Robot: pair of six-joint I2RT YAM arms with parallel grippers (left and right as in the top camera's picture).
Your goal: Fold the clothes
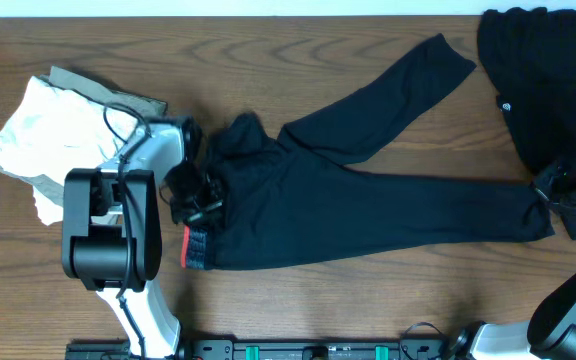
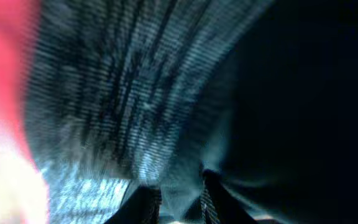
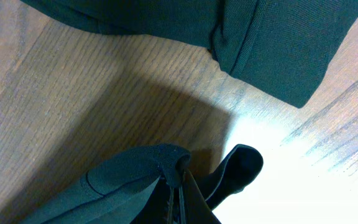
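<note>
My right gripper needs to open: bare wood is just below the cuff [image 3: 135, 171], so the cuff would land flat.
Long dark leggings [image 1: 368, 205] lie spread across the table, with the grey-and-red waistband [image 1: 196, 247] at the left and one leg angled up to the back. My left gripper [image 1: 194, 196] is at the waist end. In its wrist view the fingers [image 2: 145, 205] have dark ribbed cloth [image 2: 129, 93] bunched between them, with red band [image 2: 5, 74] at the left. My right gripper [image 1: 558, 195] is at the lower leg's end. There its fingers [image 3: 180, 199] are shut on the leggings' cuff [image 3: 135, 171], held just above the wood.
Another black garment [image 1: 538, 80] lies heaped at the back right, and a dark hem [image 3: 278, 43] of it shows past the right gripper. A white and olive pile [image 1: 53, 125] sits at the left by the left arm's base [image 1: 108, 230]. Bare wood [image 3: 73, 106] lies under the cuff.
</note>
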